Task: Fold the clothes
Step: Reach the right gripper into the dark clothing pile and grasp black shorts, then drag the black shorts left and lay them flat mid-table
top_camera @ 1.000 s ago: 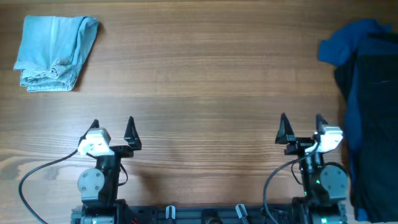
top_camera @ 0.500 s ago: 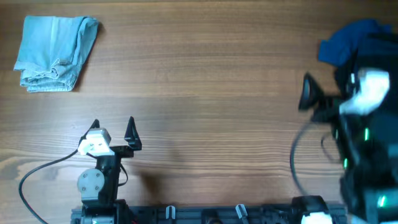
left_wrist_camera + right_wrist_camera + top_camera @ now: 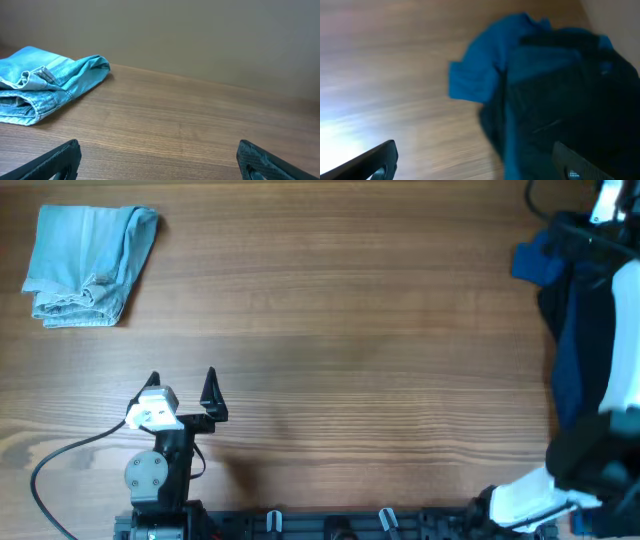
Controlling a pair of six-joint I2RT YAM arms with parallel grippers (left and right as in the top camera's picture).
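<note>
I should next grab the edge of the pile's dark top piece with my right gripper and leave the brighter blue part free. Then I can spread only the dark piece for folding.
A crumpled pile of dark blue clothes [image 3: 580,330] lies at the table's right edge, with a brighter blue part [image 3: 535,260] sticking out at its far left. A folded light-blue denim piece [image 3: 88,265] lies at the far left; it also shows in the left wrist view [image 3: 45,82]. My left gripper [image 3: 181,380] is open and empty near the front edge [image 3: 160,162]. My right arm [image 3: 625,370] reaches over the pile. In the right wrist view the right gripper [image 3: 480,165] is open and empty above the pile's left edge [image 3: 560,85].
Bare wooden table [image 3: 340,310] lies between the two garments. A black cable [image 3: 60,460] loops by the left arm's base. The right arm's base [image 3: 530,500] stands at the front right.
My right arm has swung from its rest place at the front right up and out over the dark blue pile. The left arm and both garments have not moved.
</note>
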